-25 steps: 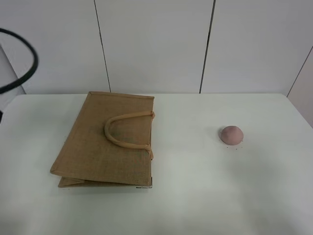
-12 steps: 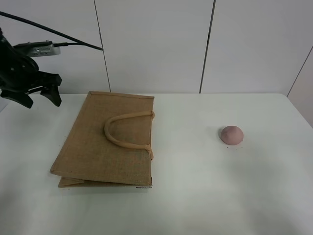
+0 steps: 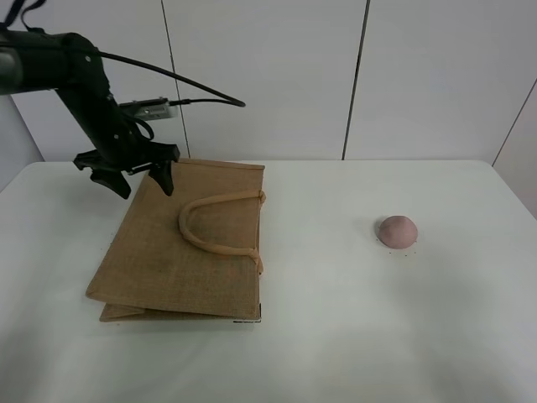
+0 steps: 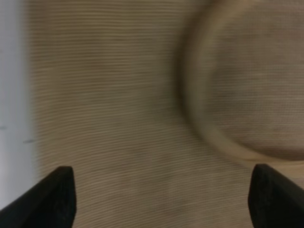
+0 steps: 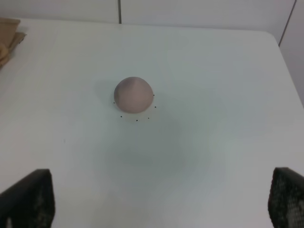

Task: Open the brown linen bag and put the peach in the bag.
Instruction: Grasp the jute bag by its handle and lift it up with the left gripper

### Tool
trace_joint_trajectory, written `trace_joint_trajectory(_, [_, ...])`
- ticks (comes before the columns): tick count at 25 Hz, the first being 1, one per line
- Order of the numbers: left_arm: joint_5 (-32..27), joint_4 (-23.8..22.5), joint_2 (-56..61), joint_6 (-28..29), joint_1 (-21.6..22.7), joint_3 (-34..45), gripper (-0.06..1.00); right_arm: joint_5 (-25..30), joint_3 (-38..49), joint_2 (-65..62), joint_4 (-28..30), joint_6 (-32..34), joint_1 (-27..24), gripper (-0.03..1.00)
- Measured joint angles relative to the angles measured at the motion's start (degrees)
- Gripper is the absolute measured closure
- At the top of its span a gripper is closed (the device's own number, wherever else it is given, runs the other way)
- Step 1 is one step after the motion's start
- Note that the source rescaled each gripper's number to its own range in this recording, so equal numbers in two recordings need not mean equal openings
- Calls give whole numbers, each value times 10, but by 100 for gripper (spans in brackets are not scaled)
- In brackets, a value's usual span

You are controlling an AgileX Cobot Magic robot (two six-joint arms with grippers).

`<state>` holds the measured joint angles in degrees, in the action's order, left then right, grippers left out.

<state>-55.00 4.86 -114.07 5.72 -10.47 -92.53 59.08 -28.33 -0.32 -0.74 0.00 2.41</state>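
Observation:
I should next use my left gripper to grab the bag by its loop handle, so the brown linen bag can be opened for the peach.
The brown linen bag lies flat and closed on the left half of the white table, its pale loop handles on top. My left gripper hovers open above the bag's far left corner. In the left wrist view, the left gripper has its fingertips spread wide over the woven cloth, with a blurred handle beside them. The peach sits alone on the right. The right wrist view shows the peach well ahead of my open, empty right gripper.
The white table ends at a panelled wall behind. A black cable trails from the left arm. A corner of the bag shows at the edge of the right wrist view. The right arm is out of the exterior view.
My left arm has come in from the left edge and moved right, from beside the table to above the bag's far left corner. The bag and peach have not moved.

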Motion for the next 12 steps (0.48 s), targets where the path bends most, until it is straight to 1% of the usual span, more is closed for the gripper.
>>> trace_joint_trajectory(5, [16, -1, -50, 13, -57, -35, -6, 0, 0, 0, 0, 0, 0, -3])
trace_joint_trajectory(7, [19, -5, -65, 18, -65, -49, -6, 0, 0, 0, 0, 0, 0, -3])
trace_joint_trajectory(12, [27, -28, -95, 36, -67, -58, -6, 0, 0, 0, 0, 0, 0, -3])
